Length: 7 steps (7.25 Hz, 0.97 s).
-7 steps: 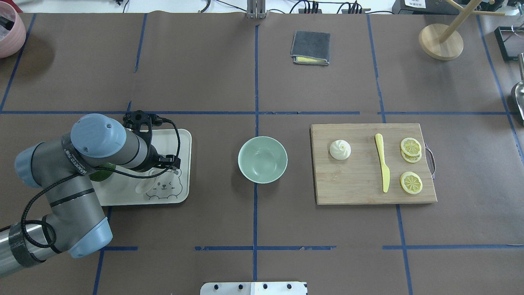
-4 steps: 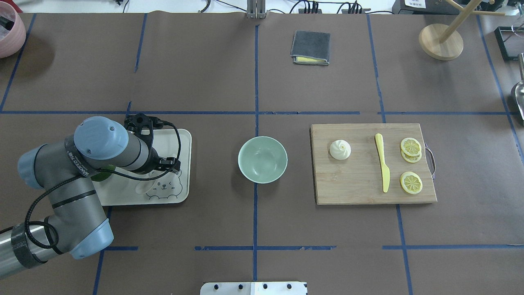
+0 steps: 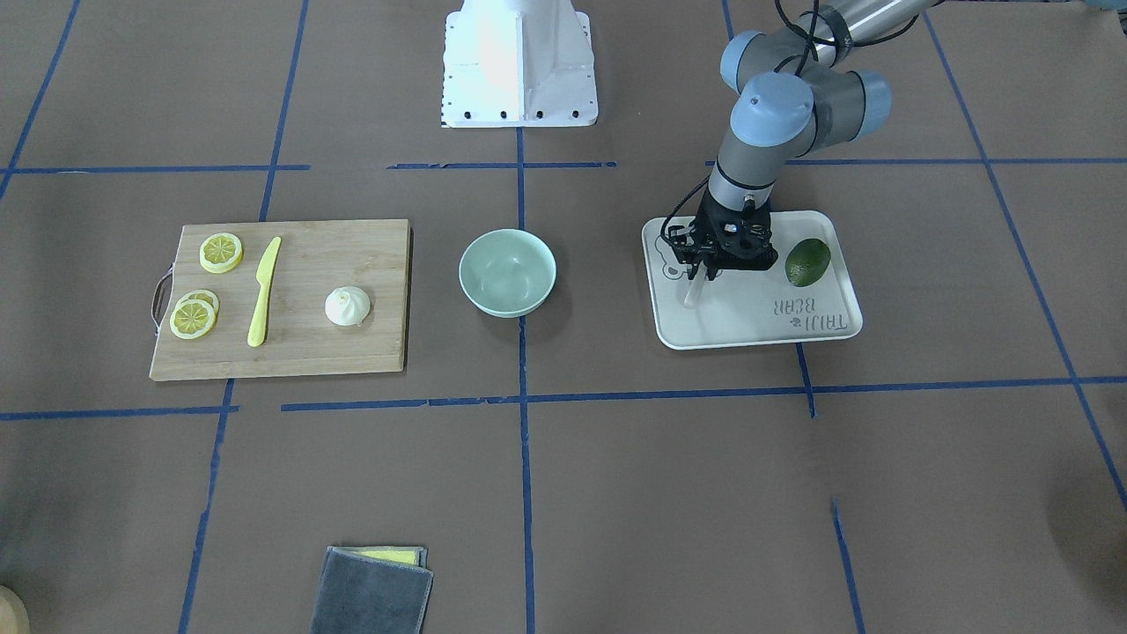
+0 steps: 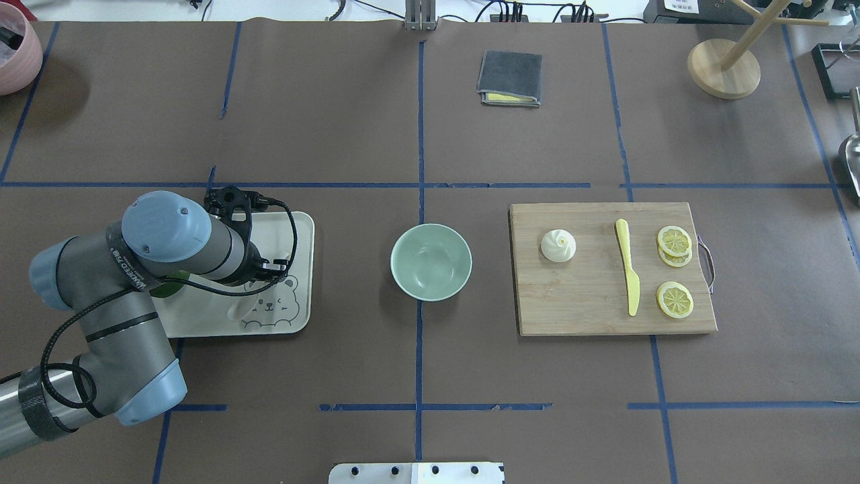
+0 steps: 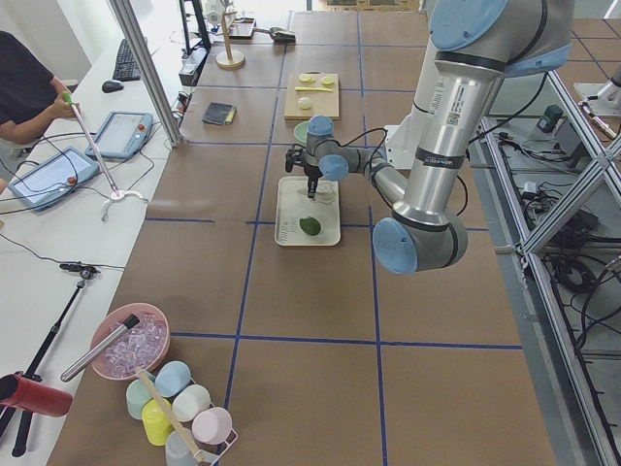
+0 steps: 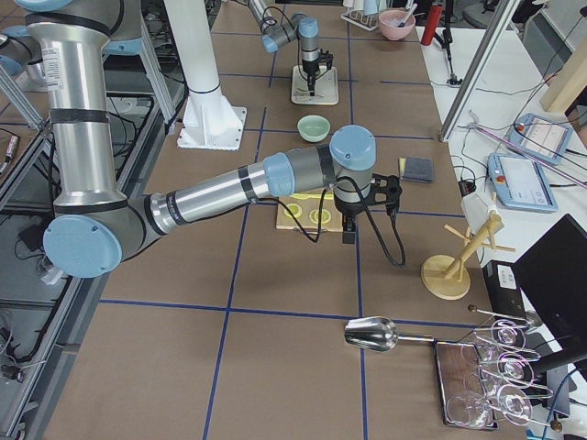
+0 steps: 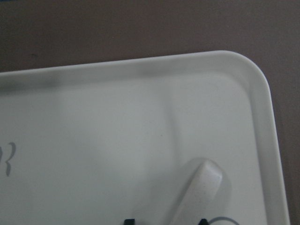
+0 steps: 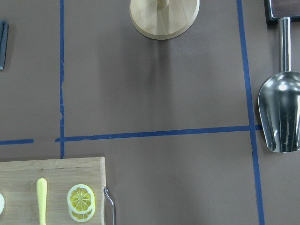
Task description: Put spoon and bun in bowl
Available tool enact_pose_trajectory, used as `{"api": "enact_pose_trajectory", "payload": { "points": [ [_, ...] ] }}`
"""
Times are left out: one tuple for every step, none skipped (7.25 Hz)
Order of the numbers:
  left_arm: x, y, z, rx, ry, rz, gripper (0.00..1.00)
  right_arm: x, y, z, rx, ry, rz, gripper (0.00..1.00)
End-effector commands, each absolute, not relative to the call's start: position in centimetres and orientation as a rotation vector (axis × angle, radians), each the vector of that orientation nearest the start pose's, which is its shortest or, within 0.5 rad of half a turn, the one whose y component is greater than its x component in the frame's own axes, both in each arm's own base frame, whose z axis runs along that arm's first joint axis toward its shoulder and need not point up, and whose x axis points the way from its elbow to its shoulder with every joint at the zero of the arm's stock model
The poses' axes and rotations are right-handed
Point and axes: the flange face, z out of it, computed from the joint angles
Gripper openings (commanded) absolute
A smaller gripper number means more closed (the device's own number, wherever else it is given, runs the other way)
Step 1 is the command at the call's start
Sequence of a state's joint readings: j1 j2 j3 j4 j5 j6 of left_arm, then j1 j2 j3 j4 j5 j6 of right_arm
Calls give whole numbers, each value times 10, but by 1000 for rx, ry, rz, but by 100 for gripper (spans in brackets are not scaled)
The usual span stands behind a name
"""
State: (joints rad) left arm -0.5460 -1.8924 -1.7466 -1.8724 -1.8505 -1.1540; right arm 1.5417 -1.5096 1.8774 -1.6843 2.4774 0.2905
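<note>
I need to grab the whitish spoon by its handle [image 3: 695,289] with my left gripper next. Then my left gripper can put the spoon in the mint-green bowl [image 3: 507,274].
The whitish spoon [image 3: 693,295] lies on the white bear-print tray [image 3: 748,333], and its handle end shows in the left wrist view [image 7: 199,187]. My left gripper [image 3: 704,275] is low over the tray, open, with a dark fingertip on each side of the spoon handle. The mint-green bowl [image 4: 431,262] stands empty at the table's centre. The white bun [image 4: 558,245] sits on the wooden cutting board [image 4: 591,306]. My right gripper [image 6: 349,236] hangs high near the board's far side; I cannot tell whether it is open or shut.
A green fruit [image 3: 807,261] lies on the tray beside the left gripper. A yellow knife [image 4: 628,269] and lemon slices [image 4: 674,299] share the board. A grey cloth [image 4: 509,78], a wooden stand [image 4: 723,67] and a metal scoop [image 8: 281,112] lie farther back.
My left arm has shifted slightly and its gripper has come lower over the spoon handle. The spoon has shifted slightly to the right; the bun and bowl have not moved.
</note>
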Motion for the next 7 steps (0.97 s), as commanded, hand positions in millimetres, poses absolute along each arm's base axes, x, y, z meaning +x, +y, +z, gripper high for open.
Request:
{"api": "enact_pose_trajectory", "payload": {
  "points": [
    [473, -409, 371, 127, 831, -23, 3, 40, -505, 481, 89, -928, 127, 100],
    [472, -408, 368, 125, 838, -35, 0, 40, -506, 480, 90, -928, 128, 100],
    [469, -408, 361, 129, 846, -37, 0, 40, -506, 478, 92, -928, 128, 100],
    [462, -407, 351, 138, 860, -36, 0, 34, -512, 470, 89, -933, 134, 100],
    [441, -415, 334, 152, 859, -61, 0, 6, -522, 448, 66, -946, 139, 100],
    [416, -436, 300, 156, 828, -107, 0, -34, -526, 416, 44, -963, 128, 100],
    [415, -451, 258, 150, 800, -131, 0, -75, -523, 383, 19, -980, 120, 100]
  ]
}}
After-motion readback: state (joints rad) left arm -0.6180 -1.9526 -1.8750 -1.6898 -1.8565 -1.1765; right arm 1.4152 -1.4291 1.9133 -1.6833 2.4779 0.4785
